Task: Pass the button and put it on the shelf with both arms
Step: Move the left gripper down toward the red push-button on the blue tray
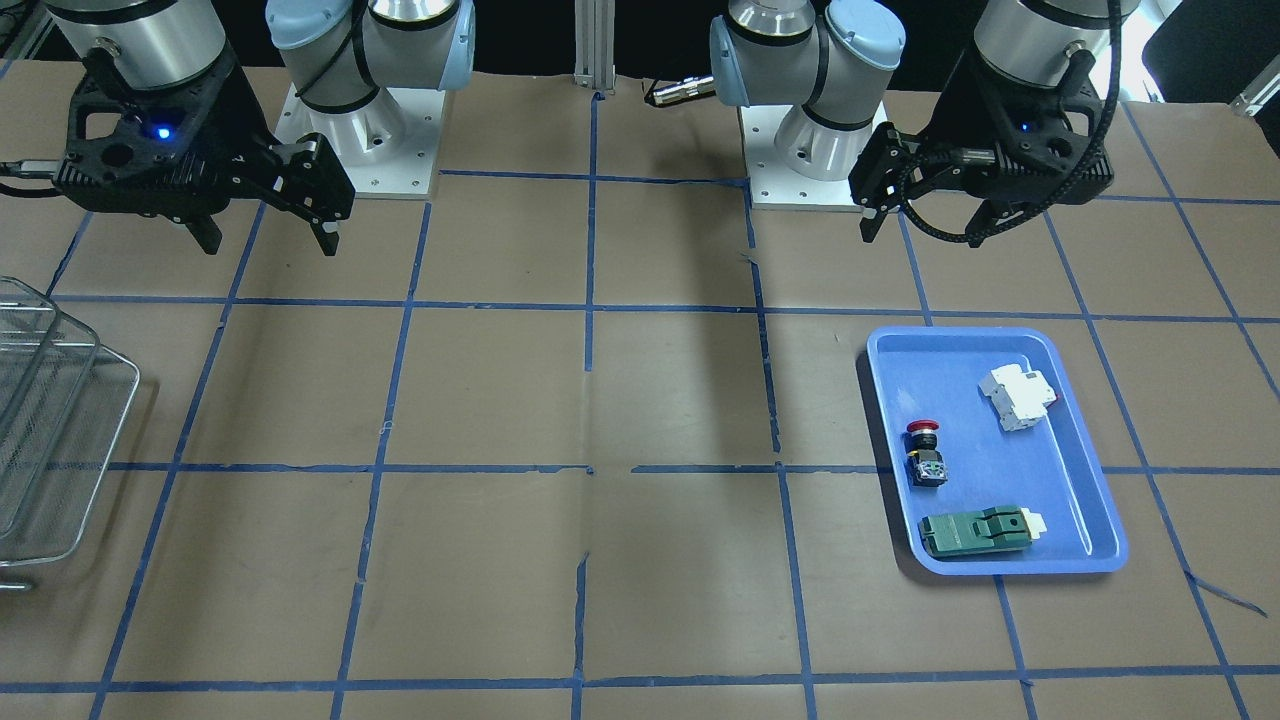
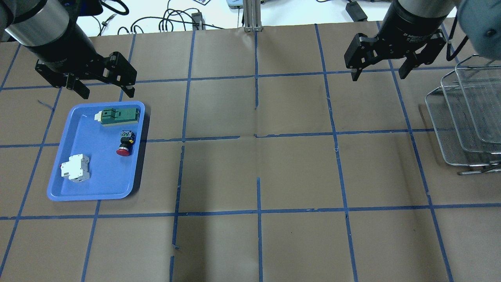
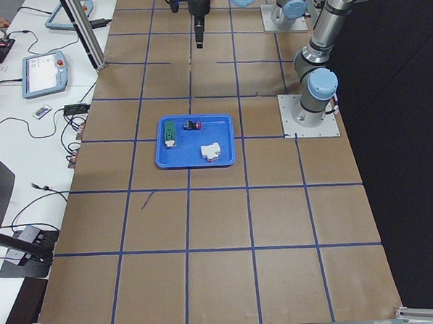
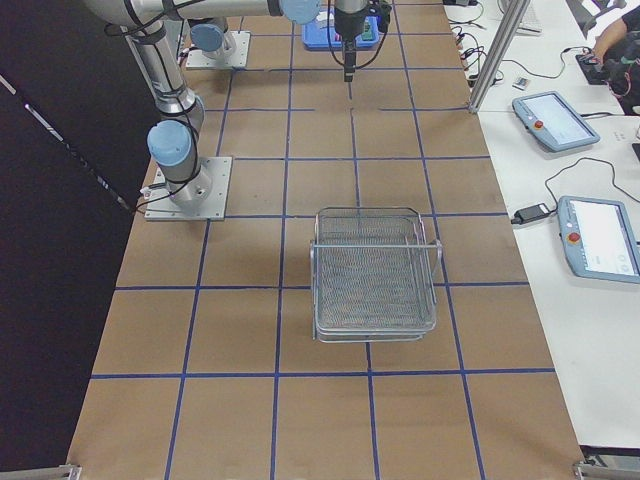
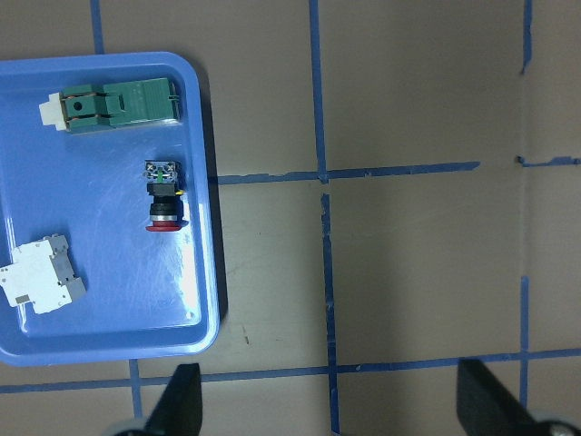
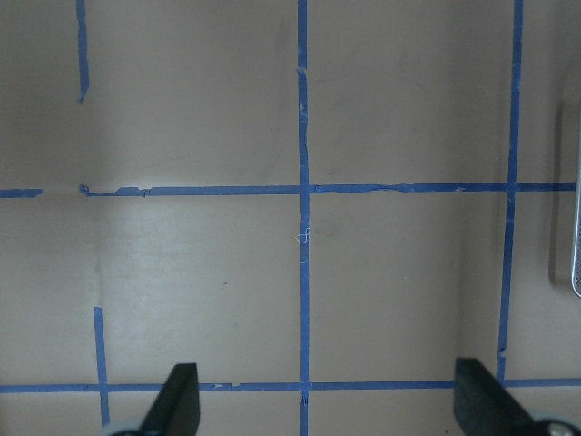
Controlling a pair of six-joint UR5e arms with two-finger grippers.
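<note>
Next, the left gripper grabs the button by its red-end with the cap (image 1: 923,428), to keep the button's terminal end (image 1: 927,470) free for the handover.
The button (image 1: 924,455), red cap on a black body, lies on its side in the blue tray (image 1: 1060,480). It also shows in the overhead view (image 2: 125,143), the left wrist view (image 5: 163,195) and the exterior left view (image 3: 191,125). My left gripper (image 2: 106,92) (image 1: 925,230) (image 5: 331,409) is open and empty, raised beyond the tray's far edge. My right gripper (image 2: 379,76) (image 1: 265,242) (image 6: 327,409) is open and empty, raised over bare table beside the shelf. The wire-mesh shelf (image 2: 465,113) (image 1: 50,430) (image 4: 372,275) stands at the table's right end with nothing on it.
The tray (image 2: 94,156) also holds a green flat block (image 2: 117,116) (image 1: 975,530) and a white breaker (image 2: 75,167) (image 1: 1017,397). Brown paper with a blue tape grid covers the table. The arm bases (image 1: 810,150) stand at the robot's edge. Cables and tablets lie beyond the operators' edge.
</note>
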